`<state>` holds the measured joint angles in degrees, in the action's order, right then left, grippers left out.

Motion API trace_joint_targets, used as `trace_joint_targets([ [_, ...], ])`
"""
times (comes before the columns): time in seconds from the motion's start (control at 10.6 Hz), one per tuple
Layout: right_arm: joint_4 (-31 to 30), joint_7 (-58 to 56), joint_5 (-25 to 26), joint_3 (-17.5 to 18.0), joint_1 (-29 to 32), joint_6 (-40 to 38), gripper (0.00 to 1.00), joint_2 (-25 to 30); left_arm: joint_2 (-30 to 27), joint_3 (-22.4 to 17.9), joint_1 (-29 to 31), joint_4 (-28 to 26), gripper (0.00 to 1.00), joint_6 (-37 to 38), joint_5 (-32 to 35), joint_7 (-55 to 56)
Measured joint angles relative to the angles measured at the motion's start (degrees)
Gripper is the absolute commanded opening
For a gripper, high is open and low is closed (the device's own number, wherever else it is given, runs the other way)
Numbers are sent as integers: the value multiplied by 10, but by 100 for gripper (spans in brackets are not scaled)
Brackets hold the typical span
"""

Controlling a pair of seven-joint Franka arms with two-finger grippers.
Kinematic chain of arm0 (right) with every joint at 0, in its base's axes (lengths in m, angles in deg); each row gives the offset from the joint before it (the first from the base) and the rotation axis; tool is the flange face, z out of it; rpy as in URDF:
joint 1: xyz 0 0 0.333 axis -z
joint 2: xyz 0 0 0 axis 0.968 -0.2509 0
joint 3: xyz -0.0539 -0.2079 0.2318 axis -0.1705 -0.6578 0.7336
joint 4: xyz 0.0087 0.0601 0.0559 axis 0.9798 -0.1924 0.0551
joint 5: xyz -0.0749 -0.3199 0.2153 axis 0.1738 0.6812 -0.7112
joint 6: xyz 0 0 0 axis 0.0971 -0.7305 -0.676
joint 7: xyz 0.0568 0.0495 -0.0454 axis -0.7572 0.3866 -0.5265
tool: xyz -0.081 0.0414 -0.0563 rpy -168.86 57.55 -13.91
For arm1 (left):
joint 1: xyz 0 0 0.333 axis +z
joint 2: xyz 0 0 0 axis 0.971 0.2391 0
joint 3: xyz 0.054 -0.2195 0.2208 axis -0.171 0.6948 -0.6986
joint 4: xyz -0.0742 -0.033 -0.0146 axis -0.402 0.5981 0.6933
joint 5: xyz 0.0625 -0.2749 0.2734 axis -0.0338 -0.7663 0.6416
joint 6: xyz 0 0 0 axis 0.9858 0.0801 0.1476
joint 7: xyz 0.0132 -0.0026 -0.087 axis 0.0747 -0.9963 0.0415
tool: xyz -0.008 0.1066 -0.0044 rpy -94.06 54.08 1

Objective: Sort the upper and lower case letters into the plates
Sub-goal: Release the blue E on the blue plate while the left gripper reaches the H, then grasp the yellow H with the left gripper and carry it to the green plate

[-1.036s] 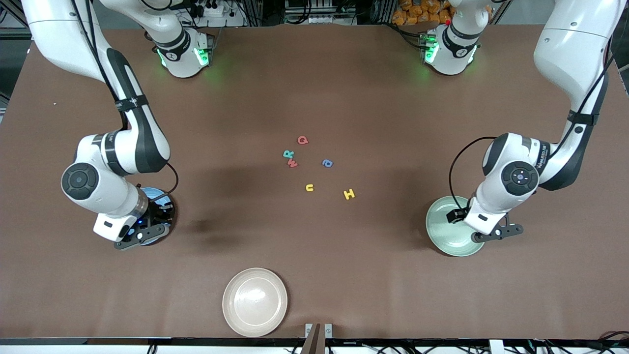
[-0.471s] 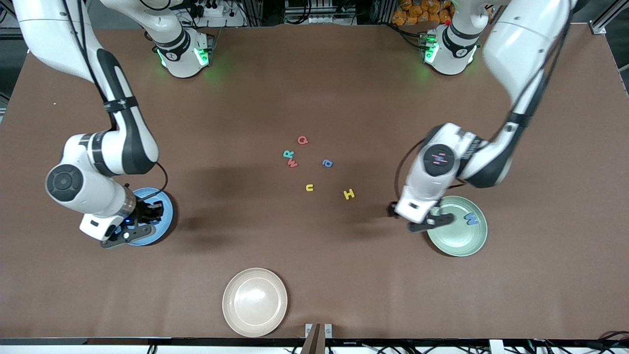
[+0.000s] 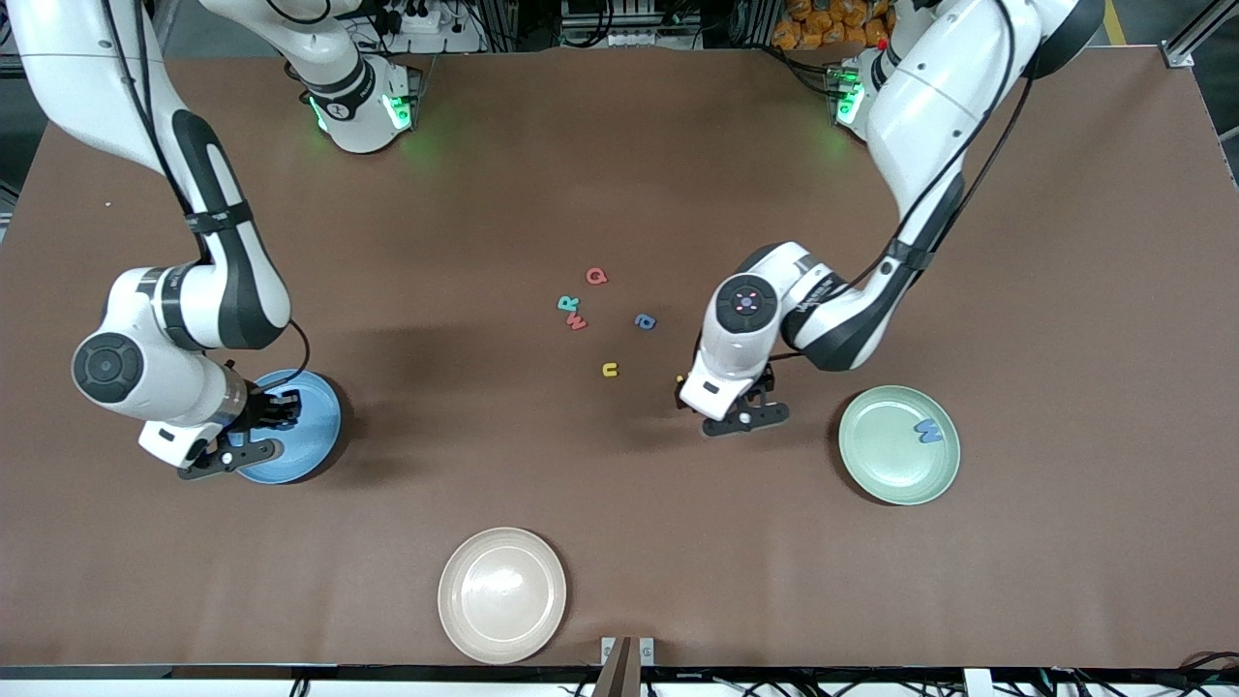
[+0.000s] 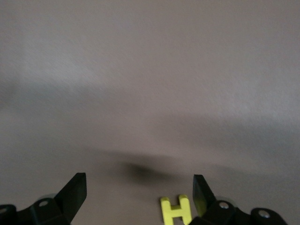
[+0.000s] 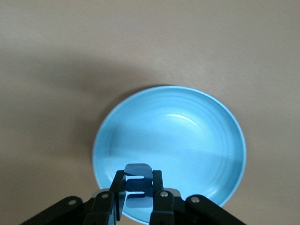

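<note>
My left gripper should move about 4 cm across, toward the yellow H (image 4: 176, 213), and lower about 3 cm before closing on it. Its fingers still hang above the H, so closing now would miss it.
My right gripper (image 3: 274, 405) hangs over the blue plate (image 3: 315, 426), shut on a small blue letter (image 5: 138, 187) held flat between its fingers above the plate's (image 5: 187, 131) rim. My left gripper (image 4: 139, 185) is open, low over the table at the yellow H (image 4: 176, 209), which lies flat close to one finger; in the front view the hand (image 3: 728, 399) covers nearly all of it. A blue letter (image 3: 928, 431) lies in the pale green plate (image 3: 886, 450). On the table lie a red Q (image 3: 596, 276), a teal R (image 3: 568, 303), a red letter (image 3: 578, 321), a blue letter (image 3: 646, 321) and a yellow u (image 3: 610, 369).
A beige plate (image 3: 501, 593) sits near the table's front edge, nearer to the front camera than the letters. The loose letters cluster mid-table between the two arms. The left arm's forearm stretches over the table between its base and the letters.
My left arm left the pale green plate, where a blue letter now lies, and came over the yellow H. My right arm shifted slightly, uncovering more of the blue plate.
</note>
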<state>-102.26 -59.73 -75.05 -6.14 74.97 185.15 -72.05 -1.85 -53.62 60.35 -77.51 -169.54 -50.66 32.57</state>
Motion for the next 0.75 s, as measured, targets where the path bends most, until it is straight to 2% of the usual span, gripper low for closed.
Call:
trace_joint_targets([
  [0.09, 0, 0, 1, 0, 10, 1, 100, -1, 8, 0, -9, 3, 100, 0, 0, 5],
  [0.38, -1, -1, 1, 2, 24, 0, 100, -2, 25, 0, -24, 5, 100, 0, 0, 19],
  [0.75, 0, -1, 1, 13, -7, 0, 100, -2, 32, 0, -29, 6, 99, -3, 0, 42],
])
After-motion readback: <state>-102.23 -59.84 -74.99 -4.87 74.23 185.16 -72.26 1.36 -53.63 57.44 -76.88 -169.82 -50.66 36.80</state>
